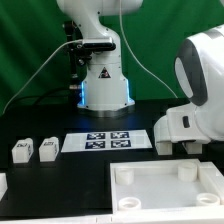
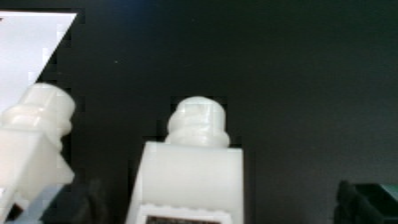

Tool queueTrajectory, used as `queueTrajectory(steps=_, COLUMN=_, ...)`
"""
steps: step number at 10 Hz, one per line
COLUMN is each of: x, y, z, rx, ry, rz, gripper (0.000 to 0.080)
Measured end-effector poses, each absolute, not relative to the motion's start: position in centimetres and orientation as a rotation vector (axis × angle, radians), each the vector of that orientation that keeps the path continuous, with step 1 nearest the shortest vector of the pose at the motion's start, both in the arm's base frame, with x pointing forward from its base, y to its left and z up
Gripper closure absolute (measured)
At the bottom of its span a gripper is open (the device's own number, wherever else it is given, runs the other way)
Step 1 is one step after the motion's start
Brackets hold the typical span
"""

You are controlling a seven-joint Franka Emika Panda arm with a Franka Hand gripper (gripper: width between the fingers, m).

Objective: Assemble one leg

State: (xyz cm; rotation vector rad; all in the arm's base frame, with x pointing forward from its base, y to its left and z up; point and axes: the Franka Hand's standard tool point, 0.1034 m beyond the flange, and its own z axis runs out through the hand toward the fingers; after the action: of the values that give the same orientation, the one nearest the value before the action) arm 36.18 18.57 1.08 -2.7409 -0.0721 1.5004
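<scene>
My fingers beside the white leg's square body (image 2: 189, 178) near its marker would hold it now.
In the wrist view a leg (image 2: 192, 165) lies between my two dark fingertips, with its rounded threaded tip (image 2: 201, 118) pointing away and its marker partly showing. My gripper (image 2: 214, 208) is open, with a dark gap between each finger and the leg. A second leg (image 2: 36, 140) lies close beside it. In the exterior view two more legs (image 1: 21, 151) (image 1: 46, 149) lie at the exterior view's left. There my gripper is at the right, below the arm's big white link (image 1: 195, 90).
The large white tray-like part (image 1: 165, 185) with corner posts lies at the front; a white edge of a part shows in the wrist view (image 2: 36, 50). The marker board (image 1: 105, 141) lies mid-table before the robot base (image 1: 103, 85). Another white piece (image 1: 2, 183) sits at the left edge.
</scene>
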Motion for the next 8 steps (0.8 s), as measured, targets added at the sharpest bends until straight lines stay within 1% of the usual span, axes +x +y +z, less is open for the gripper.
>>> queueTrajectory(steps=1, x=36.19, y=18.57, z=1.08, rx=-2.741, ry=-0.072, rz=1.500, gripper=0.0173)
queueTrajectory(steps=2, x=36.18, y=18.57, z=1.08, rx=-2.741, ry=-0.072, rz=1.500, gripper=0.0173)
queueTrajectory(steps=3, x=36.18, y=18.57, z=1.08, rx=-2.741, ry=-0.073, rz=1.500, gripper=0.0418)
queueTrajectory(steps=4, x=36.18, y=18.57, z=1.08, rx=-2.741, ry=-0.073, rz=1.501, gripper=0.0418)
queueTrajectory(steps=5, x=36.18, y=18.57, z=1.08, rx=-2.741, ry=-0.073, rz=1.501, gripper=0.0509)
queueTrajectory(steps=8, x=36.18, y=18.57, z=1.08, rx=-2.741, ry=-0.073, rz=1.501, gripper=0.0509)
